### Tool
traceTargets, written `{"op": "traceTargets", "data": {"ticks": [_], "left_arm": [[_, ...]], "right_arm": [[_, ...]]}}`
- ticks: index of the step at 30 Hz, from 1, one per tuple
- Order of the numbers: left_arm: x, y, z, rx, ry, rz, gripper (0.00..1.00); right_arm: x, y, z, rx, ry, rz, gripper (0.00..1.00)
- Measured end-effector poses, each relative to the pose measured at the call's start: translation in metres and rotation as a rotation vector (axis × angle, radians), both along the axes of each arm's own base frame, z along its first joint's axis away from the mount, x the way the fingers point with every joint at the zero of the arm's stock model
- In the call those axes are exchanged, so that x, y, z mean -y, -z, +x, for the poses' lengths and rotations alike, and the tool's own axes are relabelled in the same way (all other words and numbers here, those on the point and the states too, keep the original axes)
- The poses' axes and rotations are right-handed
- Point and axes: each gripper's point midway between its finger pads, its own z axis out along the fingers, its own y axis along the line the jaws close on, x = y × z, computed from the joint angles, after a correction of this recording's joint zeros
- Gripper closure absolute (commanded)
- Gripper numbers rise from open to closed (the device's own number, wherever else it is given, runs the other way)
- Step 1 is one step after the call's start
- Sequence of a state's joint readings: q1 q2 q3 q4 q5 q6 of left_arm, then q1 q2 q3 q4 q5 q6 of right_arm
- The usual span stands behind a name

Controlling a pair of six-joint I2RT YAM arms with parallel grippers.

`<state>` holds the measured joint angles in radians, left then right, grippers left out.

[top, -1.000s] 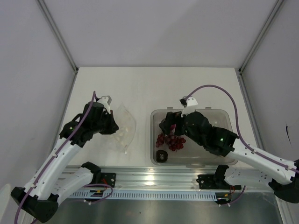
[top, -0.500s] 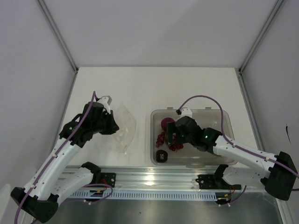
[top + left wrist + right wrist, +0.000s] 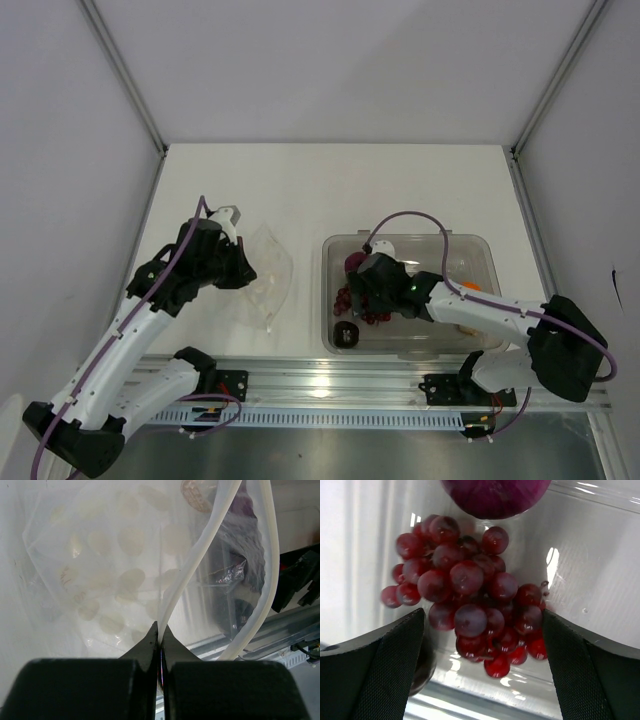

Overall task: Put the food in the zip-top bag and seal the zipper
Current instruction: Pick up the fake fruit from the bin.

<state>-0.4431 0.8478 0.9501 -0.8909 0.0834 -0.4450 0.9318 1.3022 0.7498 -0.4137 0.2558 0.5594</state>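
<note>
The right gripper's fingers reach only the upper grapes, so it should go lower before it closes on the grapes [image 3: 481,617].
The zip-top bag [image 3: 268,282] hangs crinkled from my left gripper above the table left of centre, its mouth open. My left gripper [image 3: 242,270] is shut on one lip of the zipper [image 3: 186,575], the pale strip pinched between the fingertips [image 3: 150,639]. The food sits in a clear tub [image 3: 330,246]: a dark red grape bunch [image 3: 470,595], a purple round fruit [image 3: 495,495], a blackish lump [image 3: 345,333] and an orange ball [image 3: 470,286]. My right gripper [image 3: 482,617] is down inside the tub, open, with one finger on each side of the grapes and not touching them.
The tub's walls stand close around my right gripper. An aluminium rail [image 3: 320,385] runs along the near table edge by the arm bases. White enclosure walls rise on both sides. A purple cable [image 3: 410,218] loops over the right wrist.
My right gripper has moved left and down into the tub until its open fingers straddle the grape bunch. The left arm and the bag have stayed still.
</note>
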Motion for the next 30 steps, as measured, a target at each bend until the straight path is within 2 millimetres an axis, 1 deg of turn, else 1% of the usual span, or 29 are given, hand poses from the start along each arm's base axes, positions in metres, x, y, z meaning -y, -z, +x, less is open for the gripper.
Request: {"op": "traceTargets", "data": {"ticks": [5,11,14,17,18,22,23,24,25,30], "left_arm": [[0.001,-0.002,-0.001,0.008,0.004,-0.008,0.99],[0.002,-0.003,0.000,0.013,0.007,-0.013,0.99],[0.002,-0.003,0.000,0.013,0.007,-0.013,0.99],[0.002,-0.004,0.000,0.014,0.007,-0.014,0.99],[0.002,-0.004,0.000,0.014,0.008,-0.014,0.99],[0.002,-0.004,0.000,0.015,0.009,-0.017,0.99],[0.003,-0.004,0.000,0.015,0.011,-0.019,0.99],[0.003,-0.004,0.000,0.015,0.013,-0.021,0.99],[0.004,-0.004,0.000,0.015,0.015,-0.022,1.00],[0.004,-0.005,-0.001,0.014,0.018,-0.026,0.99]], "right_arm": [[0.002,0.016,0.004,-0.009,0.000,-0.054,0.03],[-0.001,0.030,0.009,-0.014,-0.003,-0.089,0.12],[-0.001,0.032,0.010,-0.009,-0.004,-0.091,0.19],[-0.003,0.031,0.012,0.000,-0.002,-0.082,0.33],[-0.003,0.032,0.012,0.002,-0.003,-0.081,0.42],[-0.001,0.030,0.013,0.018,0.001,-0.075,0.63],[-0.001,0.029,0.013,0.021,0.001,-0.071,0.74],[0.000,0.028,0.013,0.026,-0.002,-0.069,0.79],[0.000,0.026,0.012,0.028,0.000,-0.062,0.82],[0.001,0.019,0.009,0.036,-0.006,-0.042,0.86]]}}
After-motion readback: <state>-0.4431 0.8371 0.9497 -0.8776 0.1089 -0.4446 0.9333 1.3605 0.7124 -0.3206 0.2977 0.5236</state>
